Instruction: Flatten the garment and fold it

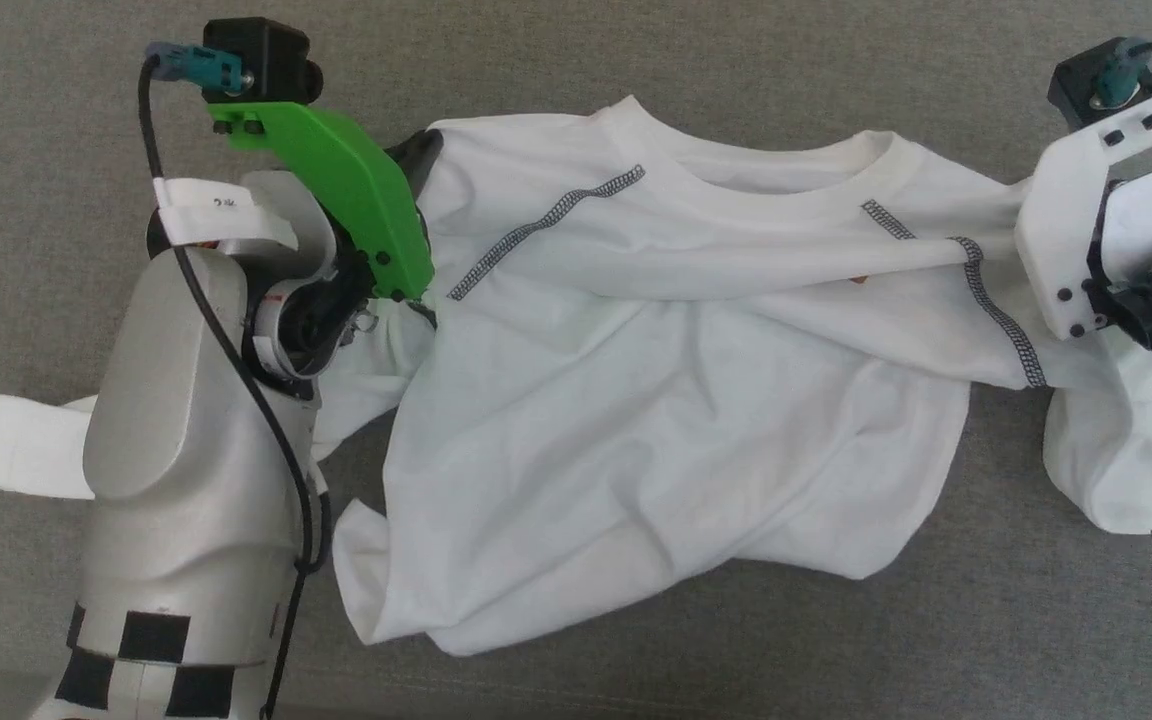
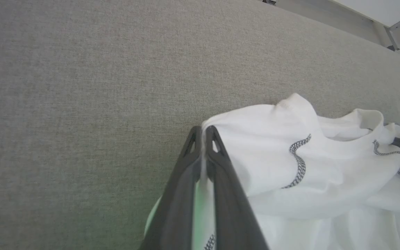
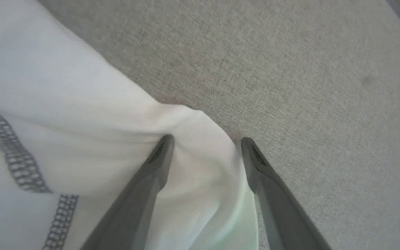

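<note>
My right gripper should straighten the T-shirt's rumpled body (image 1: 656,420) before folding, so it should next grab the white T-shirt's other shoulder edge (image 1: 1001,196).
The garment (image 1: 656,430), a white T-shirt with dark zigzag shoulder seams, lies rumpled on the grey cloth surface (image 1: 636,60), neck at the far side. My left gripper (image 2: 203,133) is shut on the fabric edge at the left shoulder; in the head view its dark fingers (image 1: 424,150) poke out past the green bracket. My right gripper (image 3: 205,142) is open, its two fingers straddling a fold of the garment (image 3: 82,139) near the right sleeve. In the head view the white wrist bracket (image 1: 1076,230) hides those fingers. The right sleeve (image 1: 1106,450) hangs crumpled below it.
A white piece of cloth (image 1: 31,450) shows left of my left forearm (image 1: 186,450); I cannot tell whether it belongs to the garment. The grey surface's curved far edge (image 2: 359,34) and the floor beyond it appear in the left wrist view.
</note>
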Controlling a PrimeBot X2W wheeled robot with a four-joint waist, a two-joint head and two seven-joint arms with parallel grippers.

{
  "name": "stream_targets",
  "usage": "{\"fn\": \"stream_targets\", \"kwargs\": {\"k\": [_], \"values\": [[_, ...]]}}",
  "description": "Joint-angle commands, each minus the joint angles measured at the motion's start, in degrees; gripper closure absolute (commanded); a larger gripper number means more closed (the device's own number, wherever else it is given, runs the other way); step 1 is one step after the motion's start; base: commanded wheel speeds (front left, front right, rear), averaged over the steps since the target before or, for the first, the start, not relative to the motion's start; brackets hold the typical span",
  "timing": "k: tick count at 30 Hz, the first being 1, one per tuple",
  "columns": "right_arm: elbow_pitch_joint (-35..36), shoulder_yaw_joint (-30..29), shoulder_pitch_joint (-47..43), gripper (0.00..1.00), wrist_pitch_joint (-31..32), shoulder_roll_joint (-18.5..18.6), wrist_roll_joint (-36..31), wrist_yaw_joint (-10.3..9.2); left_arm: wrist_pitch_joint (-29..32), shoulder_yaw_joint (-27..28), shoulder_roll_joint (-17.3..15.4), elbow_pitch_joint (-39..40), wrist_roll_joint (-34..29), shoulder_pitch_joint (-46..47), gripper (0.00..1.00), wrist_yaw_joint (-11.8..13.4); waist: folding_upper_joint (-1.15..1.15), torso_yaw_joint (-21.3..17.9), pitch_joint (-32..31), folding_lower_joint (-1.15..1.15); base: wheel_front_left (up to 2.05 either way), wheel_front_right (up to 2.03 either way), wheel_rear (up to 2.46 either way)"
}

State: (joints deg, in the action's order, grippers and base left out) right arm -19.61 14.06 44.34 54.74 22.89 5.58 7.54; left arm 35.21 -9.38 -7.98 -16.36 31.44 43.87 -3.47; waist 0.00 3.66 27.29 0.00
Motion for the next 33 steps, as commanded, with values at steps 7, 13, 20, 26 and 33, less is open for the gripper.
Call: {"fn": "stream_targets", "kwargs": {"k": [7,13,20,26,33], "values": [[-3.4,0.1,-1.2,1.00,2.7,-1.2,4.9,-0.05,-0.6,0.4,-0.2,0.5,1.5,-1.7,1.00,0.3,0.00,0.3,0.0,0.00,0.00,0.00,0.00],[-1.1,-3.7,-0.4,1.00,-2.3,-2.3,7.2,-0.05,-3.1,2.3,0.9,0.0,4.3,-1.8,1.00,-0.1,0.00,-0.5,-3.0,0.00,0.00,0.00,0.00],[0.1,-11.2,3.9,1.00,-5.8,-6.4,11.0,-0.05,-6.2,4.7,-0.5,-1.3,4.5,2.1,1.00,0.8,0.00,-2.3,-6.2,0.00,0.00,0.00,0.00],[0.3,-15.7,13.1,1.00,-6.5,-9.2,10.2,-0.05,-9.2,3.9,-3.4,-3.9,-0.5,12.2,1.00,1.8,0.00,-3.8,-5.5,0.00,0.00,0.00,0.00],[-3.0,-22.6,27.4,1.00,-11.3,-14.8,5.2,-0.05,-13.9,2.9,-6.4,-9.1,-6.4,27.2,1.00,3.6,0.00,-5.9,-2.3,0.00,0.00,0.00,0.00]]}}
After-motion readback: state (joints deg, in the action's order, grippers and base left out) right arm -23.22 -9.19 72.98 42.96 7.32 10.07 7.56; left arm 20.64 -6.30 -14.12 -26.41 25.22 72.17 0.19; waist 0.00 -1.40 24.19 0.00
